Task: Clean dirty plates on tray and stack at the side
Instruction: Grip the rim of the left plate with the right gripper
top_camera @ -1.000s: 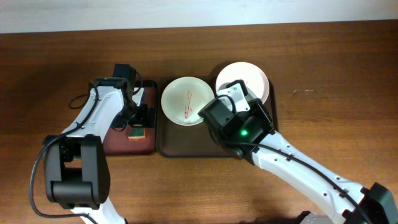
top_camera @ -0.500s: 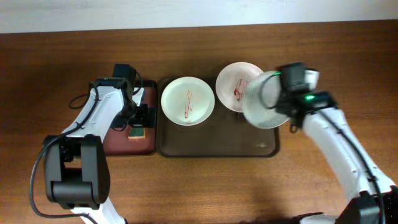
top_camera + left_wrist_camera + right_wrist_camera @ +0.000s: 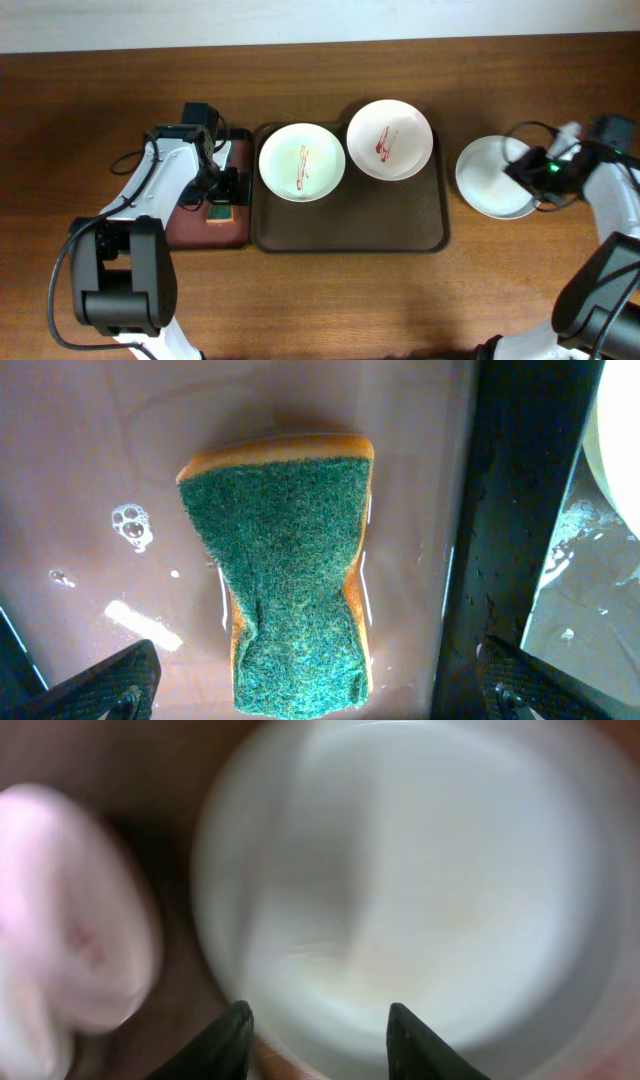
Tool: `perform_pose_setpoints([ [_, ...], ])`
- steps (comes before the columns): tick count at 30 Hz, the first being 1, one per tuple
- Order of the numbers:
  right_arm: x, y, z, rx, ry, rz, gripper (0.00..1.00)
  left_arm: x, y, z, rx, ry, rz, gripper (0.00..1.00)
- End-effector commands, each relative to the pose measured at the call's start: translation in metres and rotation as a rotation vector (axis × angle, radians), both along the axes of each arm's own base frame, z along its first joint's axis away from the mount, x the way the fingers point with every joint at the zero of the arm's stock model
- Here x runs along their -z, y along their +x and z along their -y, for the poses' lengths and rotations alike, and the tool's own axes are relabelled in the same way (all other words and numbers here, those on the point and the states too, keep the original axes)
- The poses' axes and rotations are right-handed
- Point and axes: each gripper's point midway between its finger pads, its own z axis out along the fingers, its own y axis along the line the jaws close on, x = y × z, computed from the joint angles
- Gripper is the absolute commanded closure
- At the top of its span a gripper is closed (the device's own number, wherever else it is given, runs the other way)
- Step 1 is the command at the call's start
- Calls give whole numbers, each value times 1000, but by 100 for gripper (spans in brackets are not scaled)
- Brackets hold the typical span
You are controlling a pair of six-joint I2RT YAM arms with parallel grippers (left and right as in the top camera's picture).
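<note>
My left gripper picks up the green-and-yellow sponge by its narrow middle next, leaving its wide yellow-edged end free to clean dirty plates.
The dark brown tray (image 3: 350, 232) holds two plates. A pale greenish plate (image 3: 302, 162) with a red smear sits at its back left. A white plate (image 3: 389, 139) with red smears sits at its back right. A third plate (image 3: 490, 178), with no smear showing, lies flat on the table right of the tray. My right gripper (image 3: 532, 173) is at its right side. In the right wrist view this plate (image 3: 430, 880) is blurred and my fingers (image 3: 325, 1035) are apart over its rim. My left gripper (image 3: 315, 695) is open around a green-and-yellow sponge (image 3: 290, 560).
The sponge (image 3: 218, 210) lies in a narrow black-rimmed tray (image 3: 190, 228) with a wet maroon inside, left of the brown tray. A black cable (image 3: 125, 160) runs by the left arm. A blurred pale pink shape (image 3: 70, 910) is at the left of the right wrist view.
My right arm lifted the upper plate off the back-right plate, uncovering its red smears, carried it right and put it on the table. My left arm has not moved.
</note>
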Motion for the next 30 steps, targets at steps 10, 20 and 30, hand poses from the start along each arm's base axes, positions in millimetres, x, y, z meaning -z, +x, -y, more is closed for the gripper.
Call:
perform_pose_setpoints([
  [10,26,30,-297,-566,-126,130,49,-5,6,0,-1,-13,18,1],
  [20,84,4,-312,-445,-52,-98,96,-5,6,0,-1,-13,18,1],
  [30,74,-22,-263,-444,-295,-202,96,-1,17,0,-2,-16,70,0],
])
